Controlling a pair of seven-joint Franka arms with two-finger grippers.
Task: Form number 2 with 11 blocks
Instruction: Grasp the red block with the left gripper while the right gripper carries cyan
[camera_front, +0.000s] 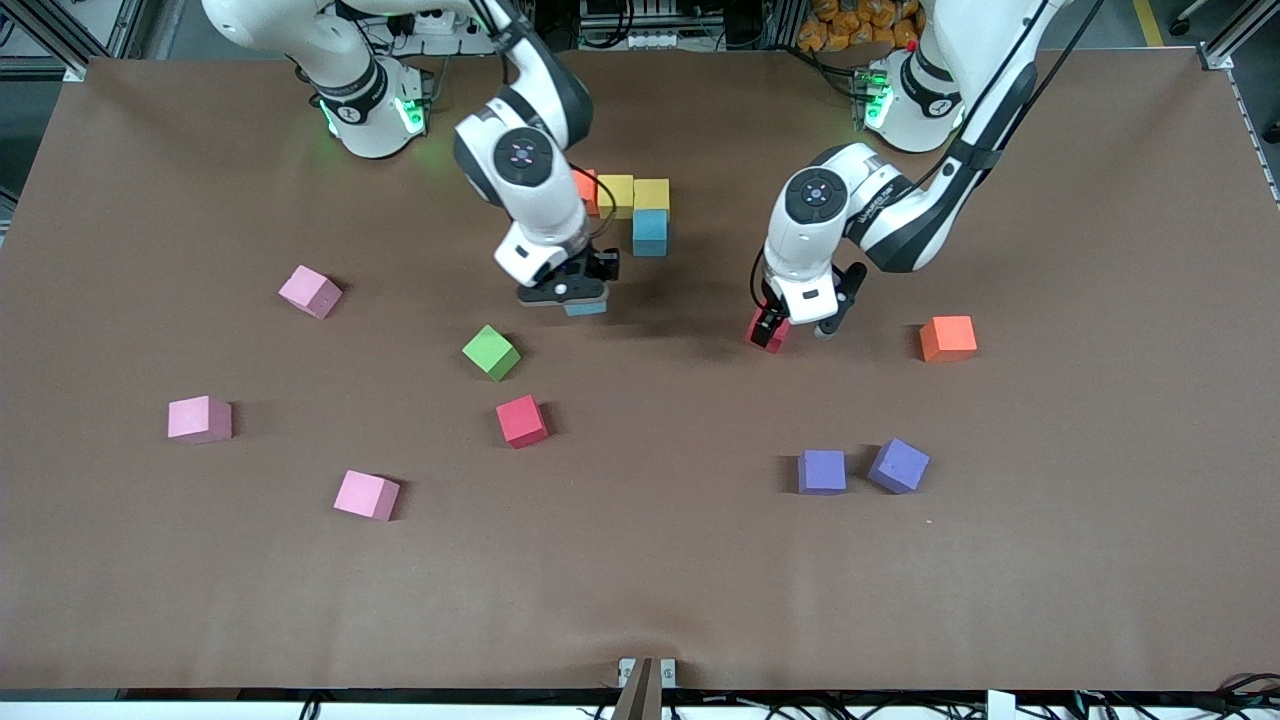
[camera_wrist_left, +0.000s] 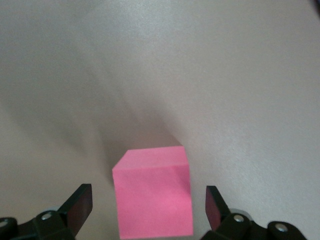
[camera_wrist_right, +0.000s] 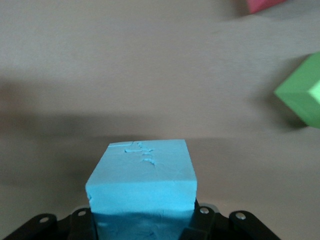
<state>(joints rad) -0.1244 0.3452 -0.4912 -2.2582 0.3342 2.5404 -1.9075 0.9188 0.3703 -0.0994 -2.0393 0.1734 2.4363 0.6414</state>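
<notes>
The red block will extend the number 2 from the light blue block, so my left gripper will grab its opposite sides next.
My right gripper (camera_front: 566, 296) is shut on a light blue block (camera_front: 586, 308) (camera_wrist_right: 142, 187) and holds it over bare table beside the green block (camera_front: 491, 352). My left gripper (camera_front: 797, 328) is open and straddles a red block (camera_front: 768, 333) (camera_wrist_left: 152, 192) on the table, with a gap between each finger (camera_wrist_left: 80, 205) and the block. Near the robots' bases, an orange block (camera_front: 586, 189) and two yellow blocks (camera_front: 616, 195) (camera_front: 652, 195) form a row. A second light blue block (camera_front: 650, 232) sits against the end yellow one, nearer the camera.
Loose on the table lie three pink blocks (camera_front: 310, 291) (camera_front: 199, 419) (camera_front: 366, 495), another red block (camera_front: 522, 420), two purple blocks (camera_front: 822, 472) (camera_front: 898, 466) and an orange block (camera_front: 947, 338). The right wrist view shows the green block (camera_wrist_right: 302, 97).
</notes>
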